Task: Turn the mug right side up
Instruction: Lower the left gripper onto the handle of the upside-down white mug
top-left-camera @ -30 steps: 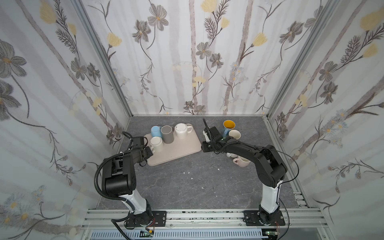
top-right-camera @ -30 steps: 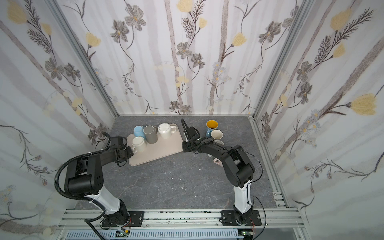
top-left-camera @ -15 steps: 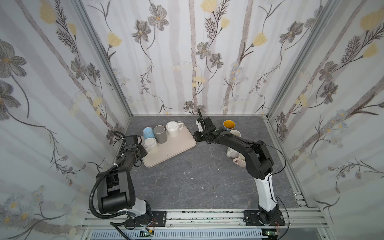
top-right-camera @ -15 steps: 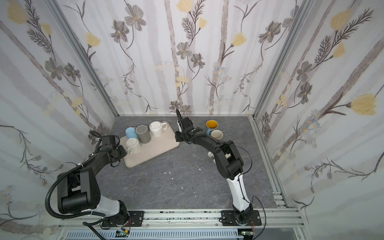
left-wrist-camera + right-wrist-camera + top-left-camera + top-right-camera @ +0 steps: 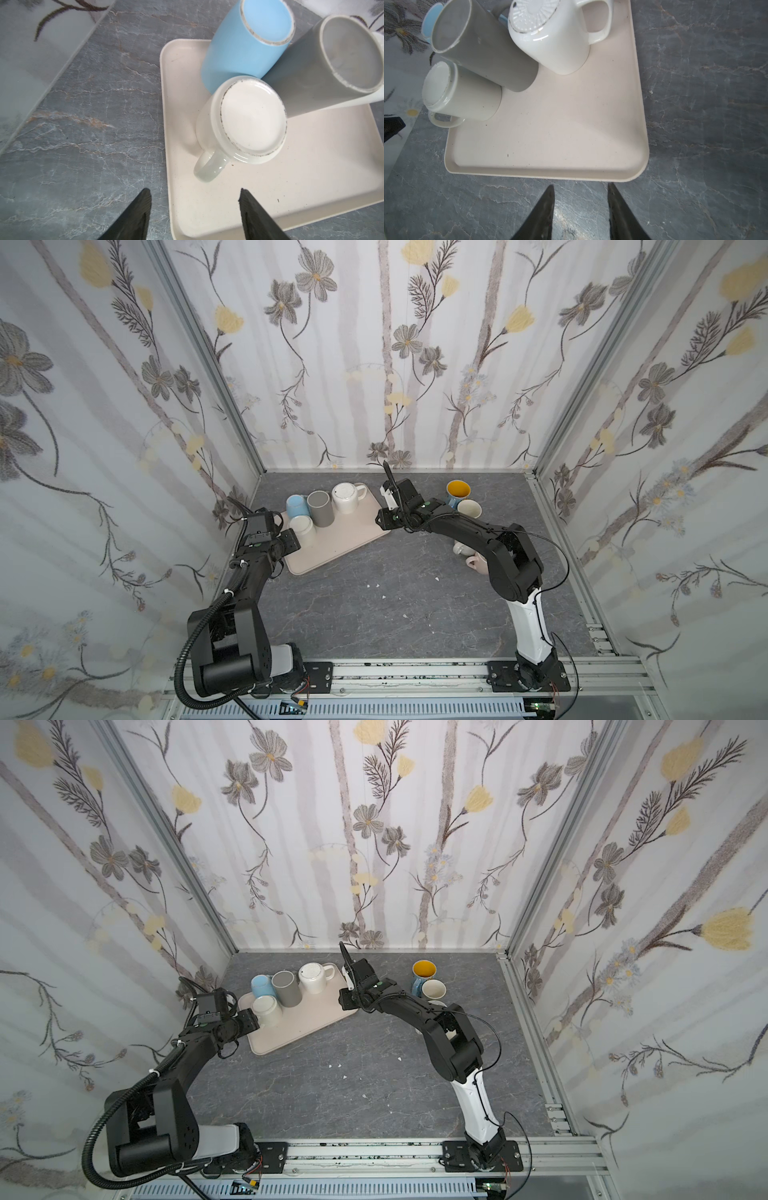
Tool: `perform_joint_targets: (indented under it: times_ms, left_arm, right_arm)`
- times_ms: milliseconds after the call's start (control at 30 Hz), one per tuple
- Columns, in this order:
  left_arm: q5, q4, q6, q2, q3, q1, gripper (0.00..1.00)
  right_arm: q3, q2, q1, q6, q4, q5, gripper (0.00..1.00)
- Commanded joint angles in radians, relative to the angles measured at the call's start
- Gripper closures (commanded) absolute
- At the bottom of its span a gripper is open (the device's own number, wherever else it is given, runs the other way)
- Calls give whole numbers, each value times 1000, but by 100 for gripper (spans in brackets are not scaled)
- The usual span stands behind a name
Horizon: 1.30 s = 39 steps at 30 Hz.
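I will grab the cream mug's handle (image 5: pixel 209 169) with my left gripper next, to bring the mug toward my right gripper so it can be turned right side up.
Several mugs stand upside down on the beige tray (image 5: pixel 345 539): a cream mug (image 5: pixel 302 526) (image 5: pixel 249 120), a blue one (image 5: pixel 297 506), a grey one (image 5: pixel 321 508) and a white ribbed-base one (image 5: pixel 347 497) (image 5: pixel 550 37). My left gripper (image 5: pixel 195 193) (image 5: pixel 291 540) is open at the tray's left edge, one finger over the table and one over the tray. The cream mug's handle (image 5: pixel 209 169) lies just ahead of it, untouched. My right gripper (image 5: pixel 580 187) (image 5: pixel 380 521) is open and empty over the table, just off the tray's right corner.
Upright mugs stand at the back right: a blue one with a yellow inside (image 5: pixel 458 491) and a cream one (image 5: pixel 469 510). A pink mug (image 5: pixel 478 565) is partly hidden behind the right arm. The cell's left wall (image 5: pixel 31 62) is close to the left gripper.
My left gripper has gone from shut to open at the tray's left edge. The right gripper has shifted left toward the tray's corner, its jaws unchanged.
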Motion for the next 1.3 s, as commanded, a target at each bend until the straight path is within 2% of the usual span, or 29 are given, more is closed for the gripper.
perform_joint_targets:
  times_ms: [0, 233, 600, 700, 800, 933, 1067, 1267]
  left_arm:
    - [15, 54, 30, 33, 6, -7, 36]
    - [16, 128, 79, 130, 37, -19, 45]
    - [54, 76, 115, 265, 112, -25, 64]
    - [54, 80, 116, 281, 116, -35, 73]
    - [39, 75, 118, 283, 116, -52, 81]
    - [9, 56, 121, 269, 109, -89, 88]
    - [-2, 49, 101, 246, 89, -136, 92]
    - [26, 82, 8, 191, 35, -222, 96]
  right_arm:
    - [-53, -40, 10, 5, 43, -4, 58]
    - [-170, -111, 23, 28, 100, -15, 58]
    - [-193, -144, 27, 23, 95, -19, 59]
    - [-196, -147, 28, 23, 95, -21, 58]
    - [-202, -150, 28, 22, 95, -22, 59]
    - [-218, -155, 27, 22, 100, -25, 59]
    - [-237, -164, 27, 25, 114, -30, 58]
    - [-284, -191, 18, 53, 146, -47, 59]
